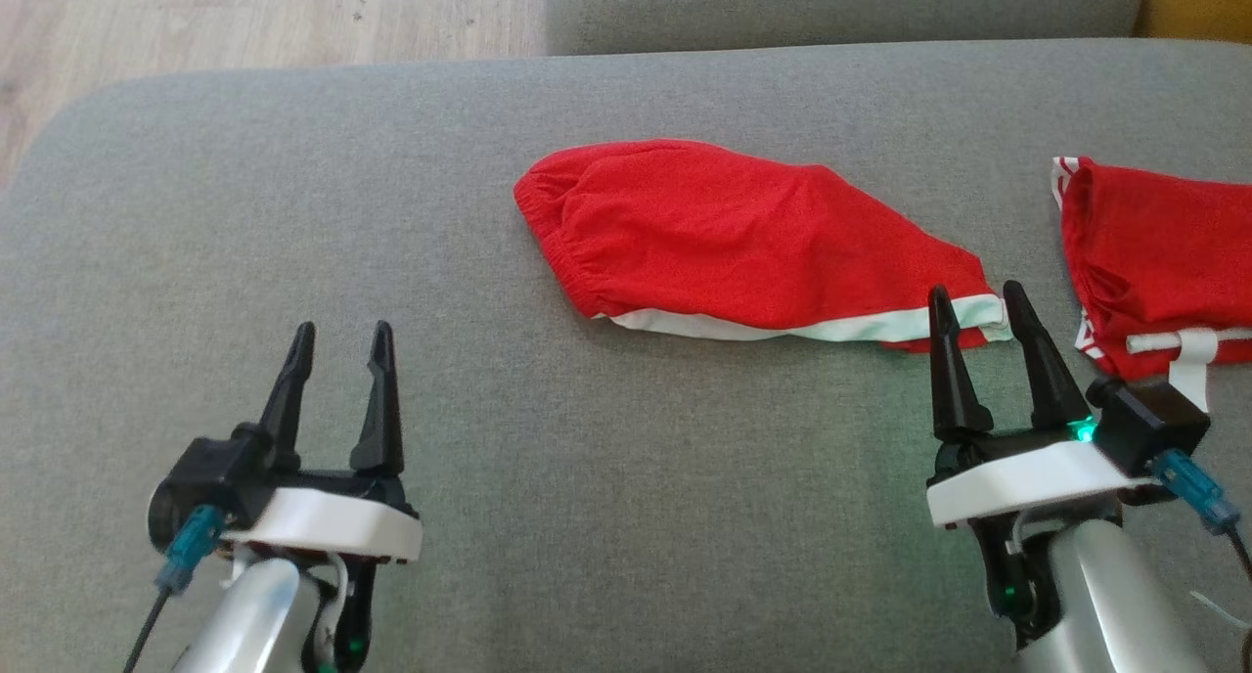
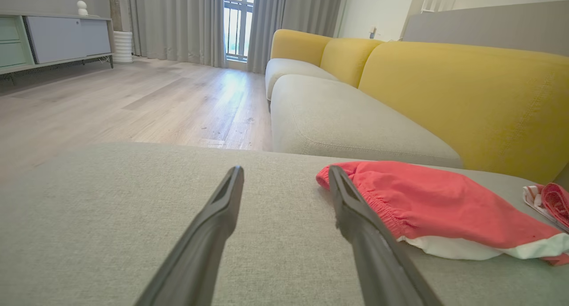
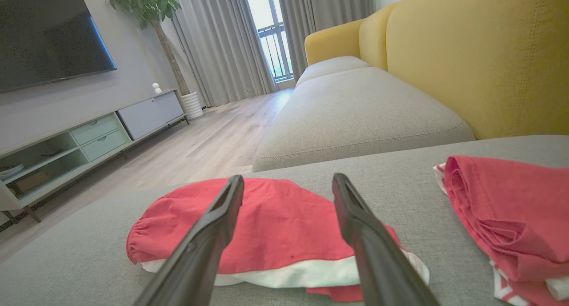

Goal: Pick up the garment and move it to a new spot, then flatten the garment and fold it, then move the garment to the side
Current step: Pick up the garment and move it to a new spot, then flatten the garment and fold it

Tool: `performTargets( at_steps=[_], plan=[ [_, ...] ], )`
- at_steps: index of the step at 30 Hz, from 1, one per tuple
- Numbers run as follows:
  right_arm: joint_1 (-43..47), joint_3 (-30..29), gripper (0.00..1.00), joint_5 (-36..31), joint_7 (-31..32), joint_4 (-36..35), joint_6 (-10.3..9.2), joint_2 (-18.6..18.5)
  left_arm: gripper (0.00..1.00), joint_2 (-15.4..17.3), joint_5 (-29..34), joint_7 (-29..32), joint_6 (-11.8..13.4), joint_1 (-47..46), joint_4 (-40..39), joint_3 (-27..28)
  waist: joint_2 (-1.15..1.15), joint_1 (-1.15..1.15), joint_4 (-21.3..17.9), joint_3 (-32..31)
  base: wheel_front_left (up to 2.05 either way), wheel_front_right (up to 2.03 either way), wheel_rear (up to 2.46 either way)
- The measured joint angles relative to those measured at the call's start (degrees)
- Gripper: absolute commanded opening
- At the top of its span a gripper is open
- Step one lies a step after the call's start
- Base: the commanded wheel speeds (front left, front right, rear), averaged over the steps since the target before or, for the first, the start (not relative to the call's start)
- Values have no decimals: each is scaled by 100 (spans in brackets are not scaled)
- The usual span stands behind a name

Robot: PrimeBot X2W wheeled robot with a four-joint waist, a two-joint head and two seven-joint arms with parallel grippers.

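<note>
I will grab the garment (image 1: 751, 239) next with my left gripper by the waistband corner (image 1: 595, 310), because that corner is the part of the garment closest to my left gripper.
The garment (image 1: 743, 238) is red shorts with a white side stripe, folded flat on the grey cushion (image 1: 509, 516), middle right of the head view. My left gripper (image 1: 342, 336) stands open and empty to its lower left, clear of the cloth. My right gripper (image 1: 978, 296) is open too, its tips just in front of the garment's right corner, holding nothing. The left wrist view has the garment (image 2: 435, 203) to the right of my left gripper (image 2: 286, 170). Through the right wrist view the garment (image 3: 284, 221) lies straight ahead of my right gripper (image 3: 289, 179).
A second red and white piece of clothing (image 1: 1159, 257) lies folded at the cushion's right edge. A yellow sofa back (image 3: 480, 57) rises on the right. Wooden floor (image 2: 133, 97) lies beyond the cushion's far left edge, with a TV cabinet (image 3: 89, 137) along the wall.
</note>
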Motion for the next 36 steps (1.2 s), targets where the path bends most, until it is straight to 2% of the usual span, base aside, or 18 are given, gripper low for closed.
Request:
performTargets(
  at_steps=[7,12,18,22,31,36],
  plan=[
    [7,-36,100,-3,51,-5,0,1,100,-96,57,-2,-82,-7,-125,1,0,0,-83,77,0,0,0],
    [-14,-68,100,-5,51,-55,0,1,100,-140,74,54,-338,-187,-37,-163,0,1,-150,231,0,0,0],
    [-165,-54,100,-5,49,-112,0,1,100,-430,-8,637,-717,-695,397,-612,0,1,-262,516,0,0,0],
    [-297,-29,100,-5,48,-135,0,1,100,-532,29,948,-862,-1055,826,-862,0,2,-378,724,0,0,0],
    [-476,-12,100,-5,-11,-140,0,1,100,-755,22,1124,-909,-1636,1803,-942,0,2,-656,1078,0,0,0],
    [-493,-2,100,-5,-36,-109,0,1,100,-828,9,925,-884,-1902,2158,-925,0,2,-759,1168,0,0,0]
  ],
)
